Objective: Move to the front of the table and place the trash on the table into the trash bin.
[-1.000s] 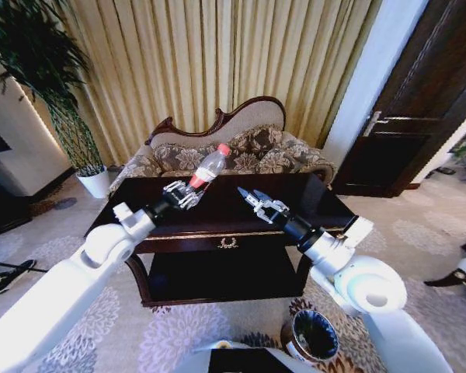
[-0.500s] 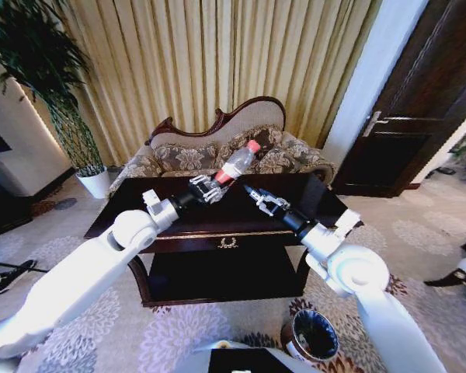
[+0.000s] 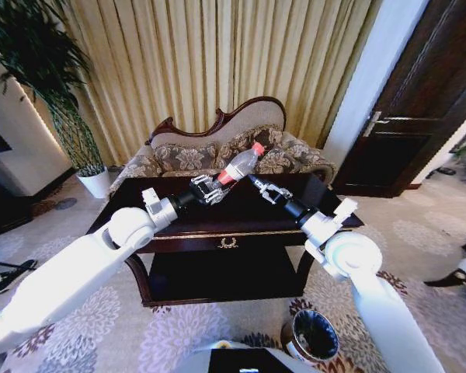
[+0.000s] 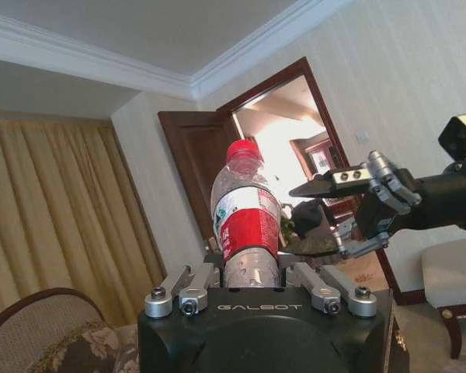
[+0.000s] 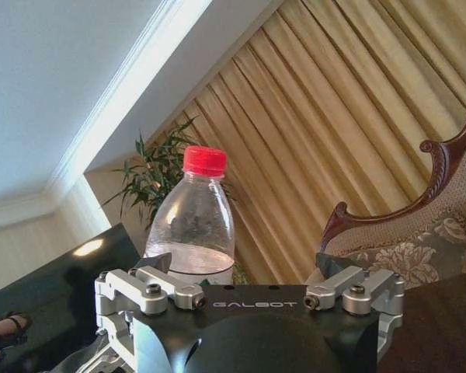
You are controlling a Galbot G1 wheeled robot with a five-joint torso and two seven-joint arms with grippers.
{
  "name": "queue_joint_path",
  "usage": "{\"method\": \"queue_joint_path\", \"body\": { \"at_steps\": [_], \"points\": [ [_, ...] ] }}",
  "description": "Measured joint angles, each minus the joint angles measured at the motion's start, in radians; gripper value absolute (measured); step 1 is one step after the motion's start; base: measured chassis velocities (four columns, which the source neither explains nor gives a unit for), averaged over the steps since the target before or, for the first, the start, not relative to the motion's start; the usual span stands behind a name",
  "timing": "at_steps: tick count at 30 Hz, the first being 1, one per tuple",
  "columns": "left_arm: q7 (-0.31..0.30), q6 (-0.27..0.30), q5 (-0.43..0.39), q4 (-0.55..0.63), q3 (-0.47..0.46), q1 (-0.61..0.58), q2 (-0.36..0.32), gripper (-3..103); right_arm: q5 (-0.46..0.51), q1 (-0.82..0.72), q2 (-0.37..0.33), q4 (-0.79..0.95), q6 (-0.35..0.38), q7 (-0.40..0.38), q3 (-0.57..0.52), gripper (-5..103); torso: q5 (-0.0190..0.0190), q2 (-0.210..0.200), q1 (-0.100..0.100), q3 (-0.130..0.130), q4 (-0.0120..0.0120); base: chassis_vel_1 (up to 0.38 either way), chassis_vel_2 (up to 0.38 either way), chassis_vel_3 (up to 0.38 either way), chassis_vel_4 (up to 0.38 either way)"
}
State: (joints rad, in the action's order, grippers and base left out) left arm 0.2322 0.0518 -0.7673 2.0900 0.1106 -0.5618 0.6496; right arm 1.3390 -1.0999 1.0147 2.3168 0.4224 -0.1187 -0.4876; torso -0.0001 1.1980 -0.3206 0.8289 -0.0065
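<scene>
The trash needs to drop into the trash bin (image 3: pixel 314 336), so my right gripper will grab the clear plastic bottle by its body (image 3: pixel 238 166) next.
My left gripper (image 3: pixel 209 189) is shut on the lower end of a clear plastic bottle (image 3: pixel 239 164), which has a red cap and a red label. It holds the bottle tilted above the dark glossy table (image 3: pixel 179 221). In the left wrist view the bottle (image 4: pixel 247 221) stands up out of the left gripper (image 4: pixel 252 281). My right gripper (image 3: pixel 266 189) hangs open just right of the bottle, apart from it, and appears as the right gripper (image 4: pixel 348 211) in the left wrist view. Its own camera sees the bottle (image 5: pixel 193 225) beyond the open right gripper (image 5: pixel 245 266). The trash bin (image 3: pixel 314 336) stands on the carpet at the lower right.
A carved sofa (image 3: pixel 241 148) with floral cushions stands right behind the table, before gold curtains. A potted plant in a white pot (image 3: pixel 95 183) is at the left. A dark door (image 3: pixel 419 116) is at the right. Patterned carpet lies around the table.
The left arm has carried the bottle to the right, toward the sofa. The right gripper has moved slightly down and farther out, closer to the bottle, staying open.
</scene>
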Motion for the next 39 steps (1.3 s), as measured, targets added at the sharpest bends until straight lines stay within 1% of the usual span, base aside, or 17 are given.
{"method": "queue_joint_path", "body": {
  "at_steps": [7,10,15,21,23,24,27,28,30,31,34,36,38,39],
  "points": [
    [0.0,0.0,-0.007,0.016,-0.03,-0.015,-0.02,32,-0.008,-0.031,0.001,0.031,0.001,0.0,-0.017,100,0.0001,0.0,0.0,0.0,-0.0002,0.0,0.0,0.0,0.0],
    [-0.001,0.0,-0.009,0.032,-0.043,-0.032,-0.032,32,-0.008,-0.029,0.001,0.054,0.002,0.0,-0.014,100,0.0001,0.0,0.0,0.0,0.0001,0.0,0.0,0.0,0.0],
    [-0.002,0.0,-0.009,0.036,-0.043,-0.042,-0.032,32,-0.008,-0.028,-0.004,0.065,0.002,0.0,-0.012,100,0.0,0.0,0.0,0.0,0.0001,0.0,0.0,0.0,0.0],
    [-0.003,0.0,-0.01,0.03,0.007,-0.006,-0.02,32,-0.008,-0.03,-0.008,0.067,0.003,0.0,-0.012,100,0.0003,0.0,0.0,0.0,0.0,0.0,0.0,0.0,0.0],
    [-0.008,0.004,-0.013,0.026,0.048,0.028,-0.01,32,-0.008,-0.03,-0.009,0.064,0.003,0.0,-0.011,100,0.0001,0.0,0.0,0.0,-0.0002,0.0,0.0,0.0,0.0],
    [-0.008,0.004,-0.013,0.026,0.048,0.028,-0.01,32,-0.008,-0.03,-0.009,0.064,0.003,0.0,-0.011,100,0.0001,0.0,0.0,0.0,-0.0002,0.0,0.0,0.0,0.0],
    [-0.01,0.009,-0.021,0.019,0.118,0.084,-0.008,32,-0.01,-0.03,-0.006,0.055,0.004,0.0,-0.008,100,0.0003,0.0,0.0,0.0,0.0,0.0,0.0,0.0,0.0],
    [-0.01,0.009,-0.021,0.019,0.118,0.084,-0.008,32,-0.01,-0.03,-0.006,0.055,0.004,0.0,-0.008,100,0.0003,0.0,0.0,0.0,0.0,0.0,0.0,0.0,0.0],
    [-0.01,0.009,-0.026,0.01,0.162,0.121,-0.005,32,-0.012,-0.03,-0.004,0.055,0.004,0.0,-0.005,100,0.0003,0.0,0.0,0.0,0.0,0.0,0.0,0.0,0.0],
    [-0.01,0.009,-0.026,0.01,0.162,0.121,-0.005,32,-0.012,-0.03,-0.004,0.055,0.004,0.0,-0.005,100,0.0003,0.0,0.0,0.0,0.0,0.0,0.0,0.0,0.0],
    [-0.01,0.009,-0.032,-0.004,0.214,0.163,0.015,32,-0.03,-0.037,0.002,0.054,0.005,0.0,-0.001,100,0.0001,0.0,0.0,0.0,0.0,0.0,0.0,0.0,0.0],
    [-0.01,0.009,-0.033,-0.008,0.227,0.174,0.023,32,-0.033,-0.04,0.003,0.054,0.005,0.0,-0.001,100,0.0001,0.0,0.0,0.0,0.0,0.0,0.0,0.0,0.0],
    [-0.011,0.009,-0.035,-0.023,0.265,0.202,0.048,32,-0.044,-0.051,0.005,0.056,0.006,0.0,-0.002,100,0.0002,0.0,0.0,0.0,0.0,0.0,0.0,0.0,0.0],
    [-0.011,0.009,-0.035,-0.023,0.265,0.202,0.048,32,-0.044,-0.051,0.005,0.056,0.006,0.0,-0.002,100,0.0002,0.0,0.0,0.0,0.0,0.0,0.0,0.0,0.0]
  ]
}}
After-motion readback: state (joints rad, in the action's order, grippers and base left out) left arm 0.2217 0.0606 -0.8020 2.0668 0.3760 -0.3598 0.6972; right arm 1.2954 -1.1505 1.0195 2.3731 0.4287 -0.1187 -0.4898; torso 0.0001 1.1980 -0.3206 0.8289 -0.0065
